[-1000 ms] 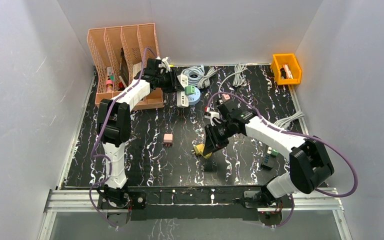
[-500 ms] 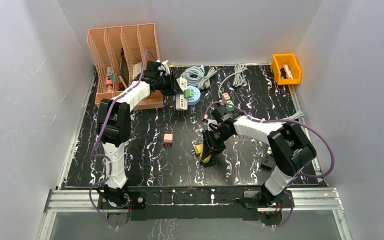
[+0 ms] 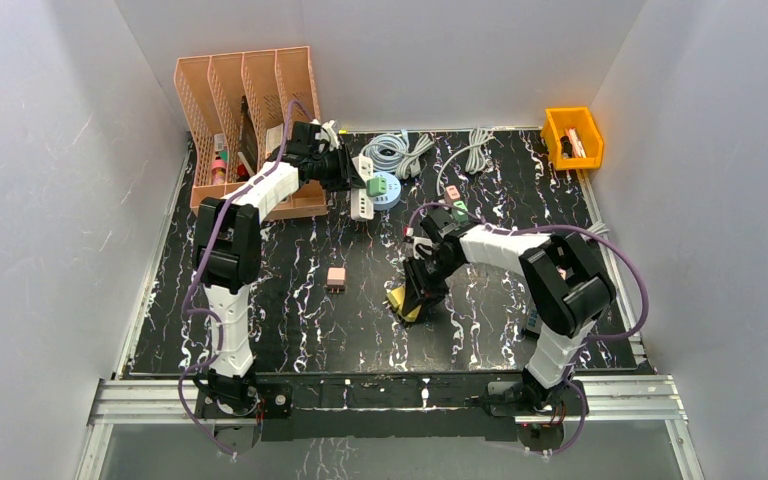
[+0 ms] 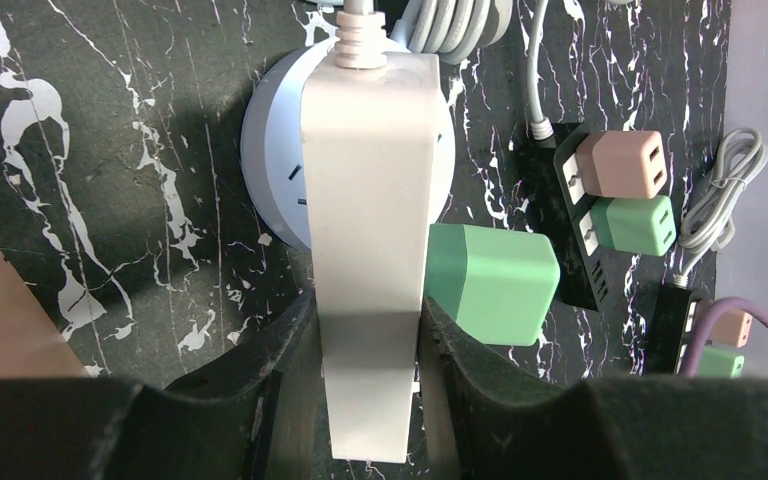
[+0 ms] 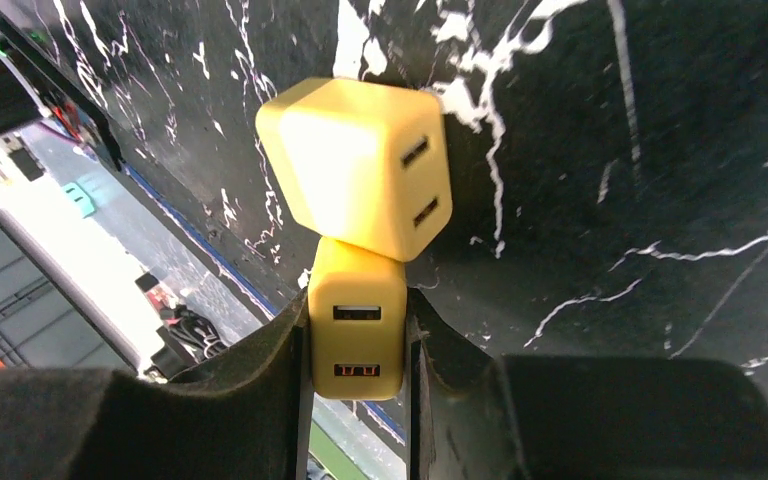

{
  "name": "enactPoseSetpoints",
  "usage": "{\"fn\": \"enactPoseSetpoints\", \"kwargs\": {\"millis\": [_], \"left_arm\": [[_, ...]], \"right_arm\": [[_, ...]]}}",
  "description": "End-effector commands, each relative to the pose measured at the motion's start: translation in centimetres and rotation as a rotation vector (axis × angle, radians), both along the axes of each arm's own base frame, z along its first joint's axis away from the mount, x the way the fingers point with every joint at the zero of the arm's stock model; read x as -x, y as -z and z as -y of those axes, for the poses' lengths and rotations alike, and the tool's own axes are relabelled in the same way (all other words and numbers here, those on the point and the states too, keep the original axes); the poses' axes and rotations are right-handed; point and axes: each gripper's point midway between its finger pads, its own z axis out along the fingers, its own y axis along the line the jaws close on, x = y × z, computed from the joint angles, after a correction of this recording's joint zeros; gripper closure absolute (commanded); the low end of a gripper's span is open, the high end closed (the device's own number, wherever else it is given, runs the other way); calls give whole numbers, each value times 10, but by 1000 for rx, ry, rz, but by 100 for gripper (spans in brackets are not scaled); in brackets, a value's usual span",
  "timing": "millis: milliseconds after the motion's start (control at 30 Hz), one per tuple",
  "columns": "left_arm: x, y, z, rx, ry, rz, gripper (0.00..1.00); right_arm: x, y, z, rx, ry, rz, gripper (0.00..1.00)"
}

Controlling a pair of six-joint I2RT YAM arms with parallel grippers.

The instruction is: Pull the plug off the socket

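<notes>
The yellow plug has its far end against the second plug's corner, so it would end crooked and short of its place if my right gripper opened now. I should move my right gripper about 6 cm outward and about 1 cm to the left first, then let go of the plug.
My left gripper (image 4: 368, 330) is shut on a long white socket strip (image 4: 370, 200), held above the table at the back. A green plug (image 4: 490, 280) sticks out of the strip's right side; in the top view this green plug (image 3: 375, 186) shows beside the left gripper (image 3: 355, 175). My right gripper (image 5: 357, 320) is shut on a yellow plug (image 5: 357, 335) with two USB ports facing the camera. A second yellow plug (image 5: 355, 180) lies on the table just beyond it, and the two appear to touch. From above, the right gripper (image 3: 412, 298) is low over mid-table.
A round pale-blue socket (image 4: 270, 170) lies under the strip. A black strip (image 4: 565, 215) carries a pink plug (image 4: 620, 165) and a green one (image 4: 632, 224). An orange file rack (image 3: 250, 100), grey cables (image 3: 400, 150), a yellow bin (image 3: 572, 135) and a loose pink plug (image 3: 336, 278) are around.
The right arm's elbow has swung in towards the middle while its gripper has come down low with the yellow plug. The left gripper and white strip have barely shifted.
</notes>
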Motion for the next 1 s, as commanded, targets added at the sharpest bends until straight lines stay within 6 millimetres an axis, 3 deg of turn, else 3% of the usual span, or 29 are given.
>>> {"fn": "enactPoseSetpoints", "kwargs": {"millis": [0,367,700,967], "left_arm": [[-11,-47,-6,50,-6,90,100],[-12,-49,-9,53,-8,87,100],[-12,-50,-11,55,-9,88,100],[-9,-50,-12,61,-5,89,100]], "right_arm": [[-26,-2,0,-16,-5,53,100],[-59,1,-12,-53,-27,67,100],[-60,-7,-10,-36,-91,45,100],[-70,-13,-12,-23,-136,61,56]]}}
